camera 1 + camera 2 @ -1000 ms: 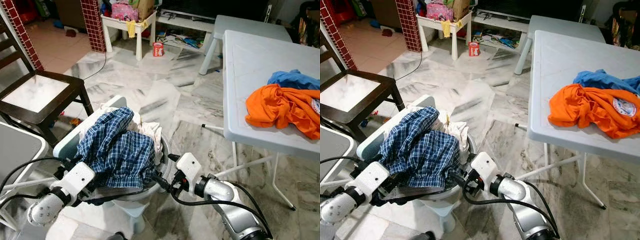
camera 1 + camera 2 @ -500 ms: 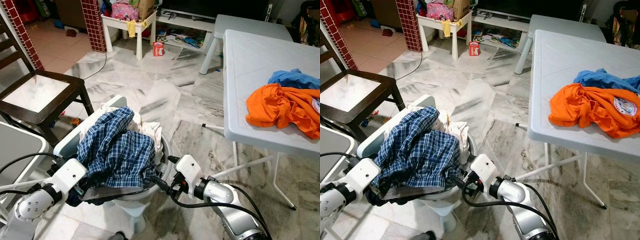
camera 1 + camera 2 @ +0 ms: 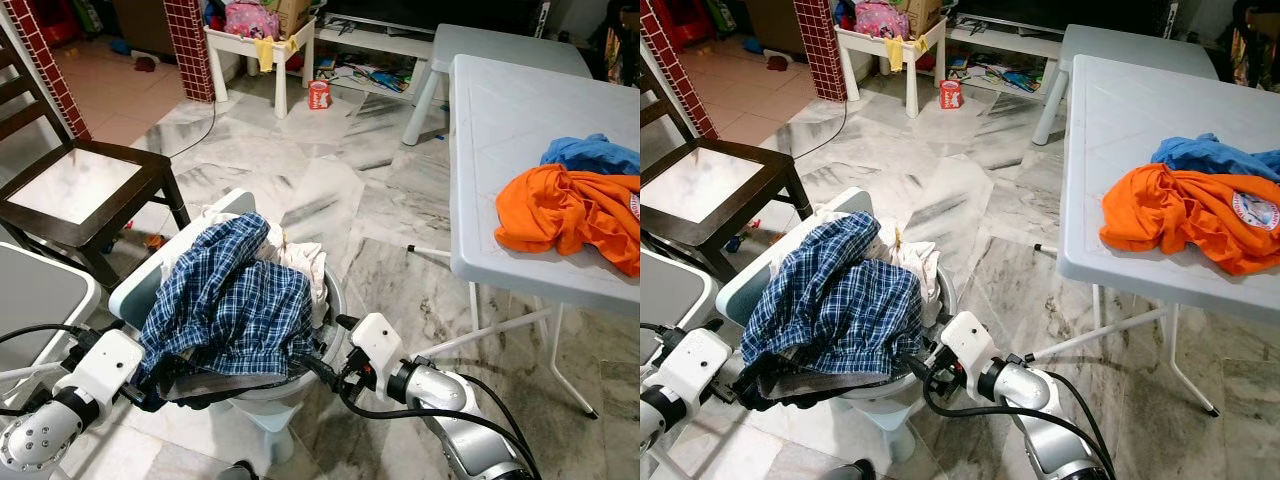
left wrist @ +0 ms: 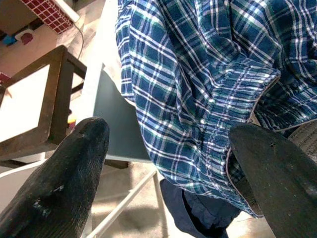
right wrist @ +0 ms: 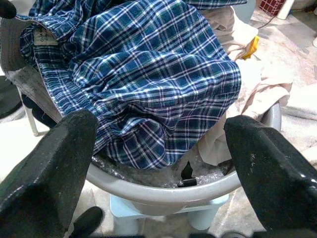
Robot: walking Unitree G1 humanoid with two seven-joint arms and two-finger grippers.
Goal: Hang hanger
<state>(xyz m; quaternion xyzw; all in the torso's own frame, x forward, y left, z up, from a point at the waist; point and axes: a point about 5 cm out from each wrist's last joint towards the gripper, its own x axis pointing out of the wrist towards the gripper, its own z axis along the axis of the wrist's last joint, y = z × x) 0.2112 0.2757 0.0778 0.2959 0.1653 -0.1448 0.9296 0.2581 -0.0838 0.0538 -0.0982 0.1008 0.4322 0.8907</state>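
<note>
My left gripper should next grab the plaid garment by its gathered waistband edge, since that edge stands out while the rest lies in a slack heap.
A blue plaid garment lies heaped over a grey basin that stands on a pale stool. Cream cloth with a yellow peg sits behind it. My left gripper is low at the pile's left edge and open, its fingers wide apart beside the plaid waistband. At the basin's right front my right gripper is also open, its fingers spread in front of the basin, touching nothing. A dark navy cloth hangs under the plaid.
A white folding table on the right carries an orange shirt and a blue garment. A dark wooden chair stands at the left. Marble floor stretches ahead to a small white table with clutter.
My left arm has drawn back to the left. The right gripper has hardly moved. The view has shifted slightly.
</note>
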